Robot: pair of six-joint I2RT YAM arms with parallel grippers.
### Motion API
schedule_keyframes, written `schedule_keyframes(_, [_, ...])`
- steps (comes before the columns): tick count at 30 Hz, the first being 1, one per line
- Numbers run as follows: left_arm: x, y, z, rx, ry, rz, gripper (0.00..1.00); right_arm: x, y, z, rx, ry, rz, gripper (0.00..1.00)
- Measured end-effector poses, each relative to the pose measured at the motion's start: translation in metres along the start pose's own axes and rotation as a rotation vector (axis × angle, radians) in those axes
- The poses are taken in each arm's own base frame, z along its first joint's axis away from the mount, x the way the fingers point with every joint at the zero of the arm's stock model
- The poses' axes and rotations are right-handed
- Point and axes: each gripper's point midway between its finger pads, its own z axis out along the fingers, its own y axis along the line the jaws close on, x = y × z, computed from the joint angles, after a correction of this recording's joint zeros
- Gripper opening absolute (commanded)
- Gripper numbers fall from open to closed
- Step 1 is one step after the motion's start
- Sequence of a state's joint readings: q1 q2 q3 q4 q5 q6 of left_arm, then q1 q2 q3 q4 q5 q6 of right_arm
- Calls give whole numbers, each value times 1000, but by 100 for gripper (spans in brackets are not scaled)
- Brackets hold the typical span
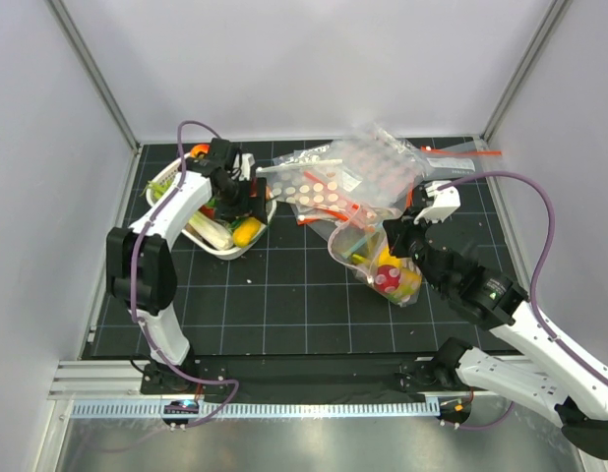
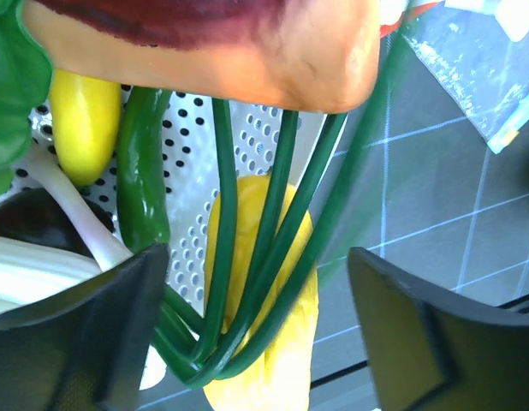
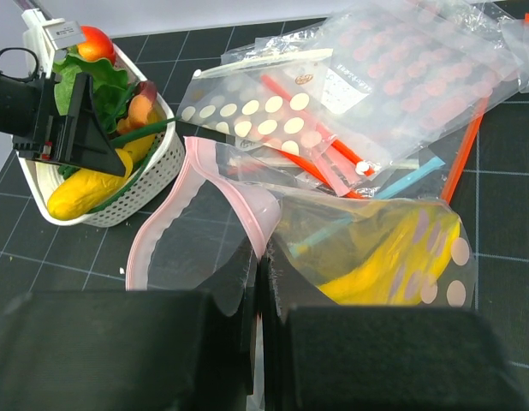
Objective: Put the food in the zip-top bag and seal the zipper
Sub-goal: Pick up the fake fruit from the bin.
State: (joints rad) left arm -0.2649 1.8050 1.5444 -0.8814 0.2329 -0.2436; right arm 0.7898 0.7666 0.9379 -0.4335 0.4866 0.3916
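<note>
The left gripper grabs the yellow fruit across its sides near the fruit's end free of green stems next. The fruit's other end stays free to enter the zip-top bag (image 1: 355,241).
The zip-top bag (image 1: 355,241) lies right of centre with its mouth held open toward the basket. It holds a yellow banana piece (image 3: 393,248) and a red fruit (image 1: 387,278). My right gripper (image 1: 400,236) is shut on the bag's mouth edge (image 3: 266,218), and the pale pinkish zipper strip (image 3: 158,220) curves open to its left. My left gripper (image 1: 243,202) is open inside the white basket (image 1: 223,250). Its fingers (image 2: 102,325) straddle green stems (image 2: 247,282) and a yellow fruit (image 2: 264,360) without closing on them. More toy produce fills the basket.
A pile of other clear dotted bags with red and orange strips (image 1: 368,172) lies behind the open bag, also in the right wrist view (image 3: 350,103). The basket stands at the left of the black grid mat (image 1: 284,305). White walls enclose the mat.
</note>
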Motion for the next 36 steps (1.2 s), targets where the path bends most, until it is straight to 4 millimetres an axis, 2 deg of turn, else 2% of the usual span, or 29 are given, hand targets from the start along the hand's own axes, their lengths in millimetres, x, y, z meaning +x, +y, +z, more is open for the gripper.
schedule_keyframes(2, [2, 1, 2, -5, 2, -2, 98, 0, 0, 0, 0, 0, 0, 6])
schedule_keyframes(6, [0, -1, -5, -4, -29, 6, 100, 0, 0, 0, 0, 0, 0, 6])
schedule_keyframes(15, [-4, -16, -64, -20, -200, 64, 100, 0, 0, 0, -1, 1, 0, 6])
schedule_keyframes(19, [1, -17, -79, -24, -247, 75, 99, 0, 0, 0, -1, 1, 0, 6])
schedule_keyframes(21, [8, -17, -78, -24, -238, 79, 99, 0, 0, 0, -2, 1, 0, 6])
schedule_keyframes(27, [31, -20, -57, -29, -163, 116, 96, 1, 1, 1, -1, 4, -1, 6])
schedule_keyframes(30, [34, -21, -50, -33, -144, 125, 91, 2, 1, 2, -1, 6, -2, 6])
schedule_keyframes(36, [38, -12, -32, -64, -92, 114, 91, 1, 2, 2, -3, 3, -1, 6])
